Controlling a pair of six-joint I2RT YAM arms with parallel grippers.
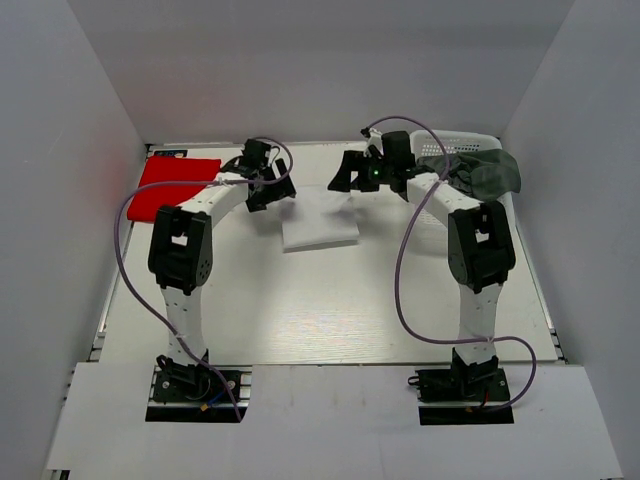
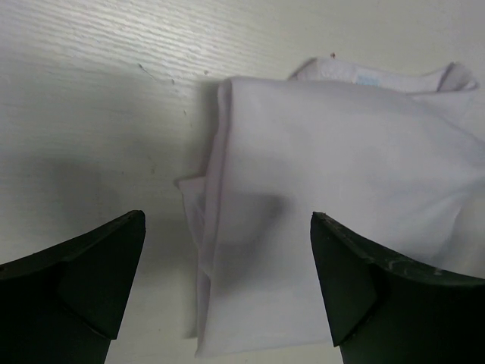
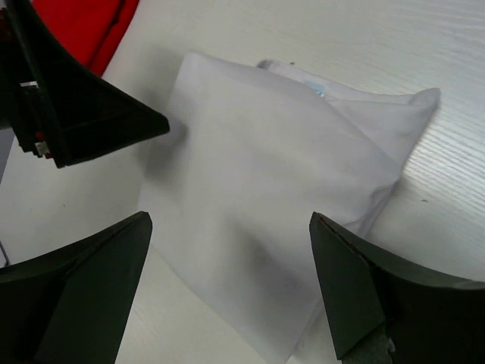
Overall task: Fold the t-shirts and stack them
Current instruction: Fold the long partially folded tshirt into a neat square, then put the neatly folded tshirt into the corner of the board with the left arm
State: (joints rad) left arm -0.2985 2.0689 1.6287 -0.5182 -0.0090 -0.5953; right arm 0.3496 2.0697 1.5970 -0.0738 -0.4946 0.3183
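Note:
The folded white t-shirt should be stacked there still folded, so my left gripper will next grab its layers together at its edge facing the red t-shirt [image 1: 175,187].
A folded white t-shirt [image 1: 318,222] lies flat at the table's back middle; it also shows in the left wrist view [image 2: 333,205] and the right wrist view [image 3: 265,197]. A folded red t-shirt [image 1: 175,187] lies at the back left, its corner in the right wrist view [image 3: 83,26]. A dark grey-green t-shirt [image 1: 487,172] hangs crumpled over the basket at the back right. My left gripper [image 1: 272,187] is open and empty just above the white shirt's left edge. My right gripper [image 1: 345,175] is open and empty above its far right corner.
A white plastic lattice basket [image 1: 448,142] stands at the back right under the grey-green shirt. White walls enclose the table on three sides. Purple cables loop beside both arms.

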